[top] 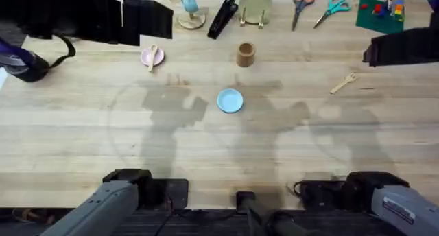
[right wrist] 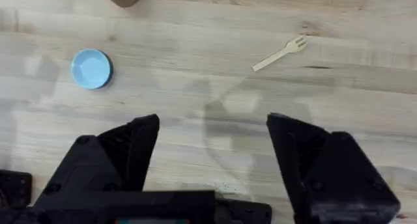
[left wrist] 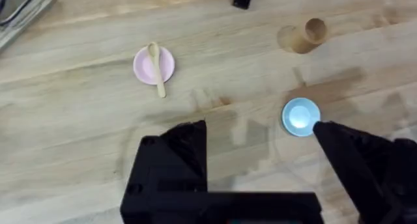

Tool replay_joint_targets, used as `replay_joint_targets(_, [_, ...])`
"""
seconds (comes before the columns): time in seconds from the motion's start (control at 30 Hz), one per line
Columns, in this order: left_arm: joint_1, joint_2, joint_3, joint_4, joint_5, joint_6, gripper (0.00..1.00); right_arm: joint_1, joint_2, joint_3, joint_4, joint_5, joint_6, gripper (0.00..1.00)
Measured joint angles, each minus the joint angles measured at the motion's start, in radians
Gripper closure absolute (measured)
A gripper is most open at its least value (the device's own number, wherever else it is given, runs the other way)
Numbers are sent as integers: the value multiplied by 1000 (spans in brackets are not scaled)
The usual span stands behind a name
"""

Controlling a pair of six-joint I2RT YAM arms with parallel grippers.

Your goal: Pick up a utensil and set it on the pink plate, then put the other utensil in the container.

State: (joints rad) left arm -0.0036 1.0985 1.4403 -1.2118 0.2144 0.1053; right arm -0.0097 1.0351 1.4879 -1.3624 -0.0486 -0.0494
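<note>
The right gripper should next grab the wooden fork by its slim handle to put it in the container, since the pointed tines are at the fork's wide end.
A small wooden spoon [top: 152, 56] [left wrist: 157, 68] lies across the pink plate [top: 146, 57] [left wrist: 144, 66] at the table's back left, its handle hanging over the rim. The wooden fork [top: 342, 83] [right wrist: 281, 53] lies flat on the table at the right. The tan-brown cup [top: 245, 54] [left wrist: 308, 35] stands upright at back centre. Both arms are raised, with their grippers high above the table. My left gripper [left wrist: 260, 142] is open with nothing in it, well short of the plate. My right gripper [right wrist: 214, 136] is open too, with the fork some way ahead of it.
A light blue plate [top: 230, 100] [left wrist: 300, 116] [right wrist: 92, 68] sits mid-table. Along the back edge stand a pale green plate in a rack [top: 255, 5], a black tool [top: 223, 16], two pairs of scissors [top: 317, 7] and a toy block board [top: 381, 11].
</note>
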Motion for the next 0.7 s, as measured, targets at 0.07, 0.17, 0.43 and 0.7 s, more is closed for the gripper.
replay_joint_targets(0.07, [0,0,0,3,12,5,11,0,0,0,0,0,0,7])
replay_joint_targets(0.17, [0,4,0,4,26,12,10,0,0,0,0,0,0,8])
replay_joint_targets(0.43, [0,63,-1,-22,53,31,6,0,0,0,-7,0,0,8])
replay_joint_targets(0.7, [0,26,-153,108,130,186,6,0,16,1,-12,0,0,8])
